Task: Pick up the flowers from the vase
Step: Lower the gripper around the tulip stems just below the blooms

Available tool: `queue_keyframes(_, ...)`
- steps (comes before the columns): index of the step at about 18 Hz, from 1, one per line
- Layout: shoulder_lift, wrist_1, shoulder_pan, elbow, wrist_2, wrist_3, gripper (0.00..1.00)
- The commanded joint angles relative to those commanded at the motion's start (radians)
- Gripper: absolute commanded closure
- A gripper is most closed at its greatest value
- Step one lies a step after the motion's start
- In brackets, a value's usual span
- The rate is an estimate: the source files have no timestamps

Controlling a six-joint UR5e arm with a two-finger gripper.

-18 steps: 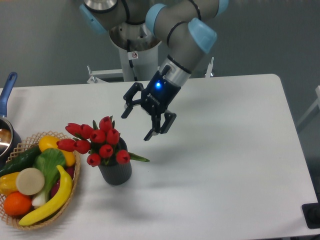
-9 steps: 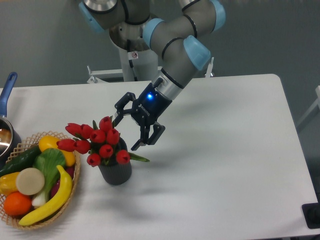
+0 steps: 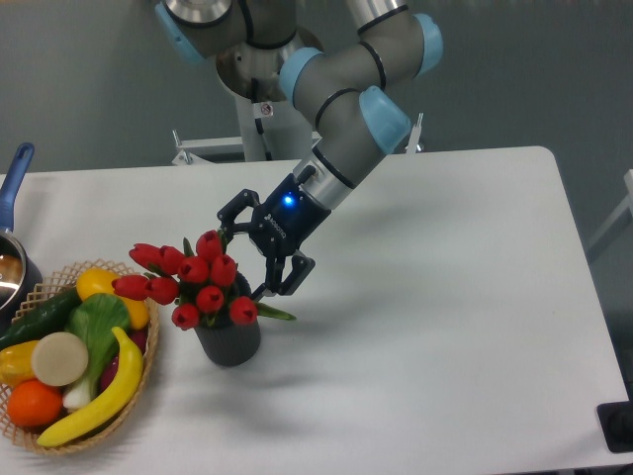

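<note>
The gripper grabs the flowers by their stems beneath the red buds next. Then it lifts the flowers (image 3: 193,279) out of the vase (image 3: 228,338).
The flowers (image 3: 193,279), a tied bunch of red tulip buds with green leaves, stand in the vase (image 3: 228,338), a small dark grey ribbed cup on the white table. My gripper (image 3: 247,263) is open just right of the bunch. One finger (image 3: 228,213) reaches behind the top buds and the other finger (image 3: 280,281) sits by the vase rim, near a green leaf (image 3: 274,313). Nothing is held between them.
A woven basket (image 3: 138,381) of fruit and vegetables sits at the left, close to the vase. A pot with a blue handle (image 3: 12,183) is at the far left edge. The arm's base (image 3: 259,109) stands behind the table.
The open gripper has moved down and left, from the table's middle to right beside the flowers. The flowers and vase have not moved.
</note>
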State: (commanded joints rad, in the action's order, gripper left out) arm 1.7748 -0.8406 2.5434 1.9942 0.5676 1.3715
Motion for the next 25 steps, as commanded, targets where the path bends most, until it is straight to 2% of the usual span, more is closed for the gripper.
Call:
queue_keyframes(9,0.014,0.0,-0.015,-0.032,-0.025,-0.098,0.0)
queue_keyframes(21,0.032,0.003,-0.035,-0.051,-0.02,-0.088,0.01)
queue_keyframes(25,0.032,0.003,-0.035,-0.054,-0.02,-0.088,0.22)
